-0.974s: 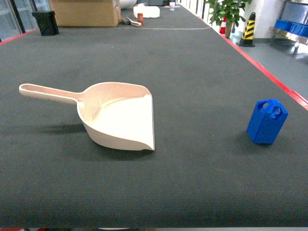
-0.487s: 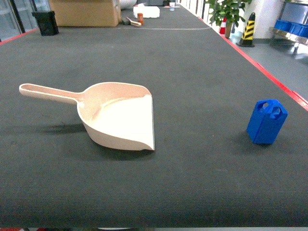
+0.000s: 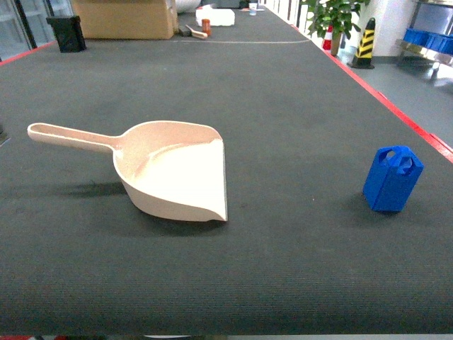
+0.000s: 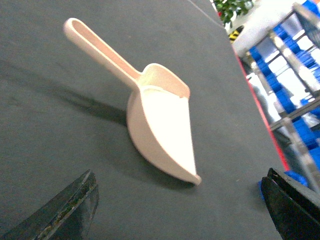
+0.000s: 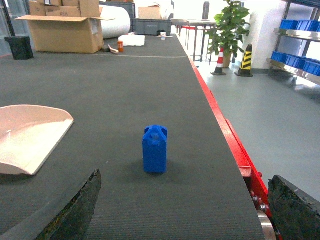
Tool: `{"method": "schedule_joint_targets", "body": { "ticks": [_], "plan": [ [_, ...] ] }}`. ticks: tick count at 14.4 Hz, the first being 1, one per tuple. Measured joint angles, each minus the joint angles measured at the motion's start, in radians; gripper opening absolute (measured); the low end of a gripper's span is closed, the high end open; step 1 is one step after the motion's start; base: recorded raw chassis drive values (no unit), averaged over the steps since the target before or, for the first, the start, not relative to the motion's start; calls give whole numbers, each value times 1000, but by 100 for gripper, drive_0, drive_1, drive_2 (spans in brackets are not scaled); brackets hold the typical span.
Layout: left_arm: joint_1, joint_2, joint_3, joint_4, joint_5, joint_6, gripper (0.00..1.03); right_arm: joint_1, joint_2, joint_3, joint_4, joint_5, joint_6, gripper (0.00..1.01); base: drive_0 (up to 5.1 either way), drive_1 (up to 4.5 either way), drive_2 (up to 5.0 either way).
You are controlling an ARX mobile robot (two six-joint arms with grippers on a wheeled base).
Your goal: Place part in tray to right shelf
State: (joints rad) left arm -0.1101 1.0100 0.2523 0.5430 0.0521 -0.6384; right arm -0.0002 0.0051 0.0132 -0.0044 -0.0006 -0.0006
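My left gripper grabs the tray by its long handle next, to carry the part to the shelf in the tray.
The tray, a pale beige scoop, lies on the dark mat with its long handle pointing left. The part, a small blue block, stands upright far to its right near the red table edge. My left gripper hangs open above the mat, short of the tray, with nothing between its fingers. My right gripper is open too, and the part stands ahead of it, slightly left of centre and untouched. Only the tip of my left gripper shows in the head view. A steel rack across the aisle may be the right shelf; I cannot tell.
The table's red edge runs along the right, with grey floor beyond it. At the far end are a cardboard box and a black bin. A striped cone and a plant stand on the floor.
A faint grey sliver has appeared at the left edge of the head view. The tray and the part have not moved.
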Motion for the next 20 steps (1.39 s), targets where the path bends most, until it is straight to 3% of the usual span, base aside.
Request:
{"method": "schedule_joint_targets", "body": {
  "ticks": [1,2,3,5,11,16,18,20],
  "plan": [
    [10,244,91,177,38,-119,98,0,0,0,0,0,0,98,0,0,0],
    [22,399,158,254,43,-196,98,0,0,0,0,0,0,98,0,0,0],
    [32,542,213,313,24,-228,98,0,0,0,0,0,0,98,0,0,0],
    [55,766,338,386,54,-321,98,0,0,0,0,0,0,98,0,0,0],
    [176,1072,669,371,84,-409,98,0,0,0,0,0,0,98,0,0,0],
    [187,1239,916,285,129,-407,98,0,0,0,0,0,0,98,0,0,0],
    [212,1311,986,312,148,-433,70,0,0,0,0,0,0,98,0,0,0],
    [224,1334,999,341,167,-462,49,0,0,0,0,0,0,98,0,0,0]
  ]
}}
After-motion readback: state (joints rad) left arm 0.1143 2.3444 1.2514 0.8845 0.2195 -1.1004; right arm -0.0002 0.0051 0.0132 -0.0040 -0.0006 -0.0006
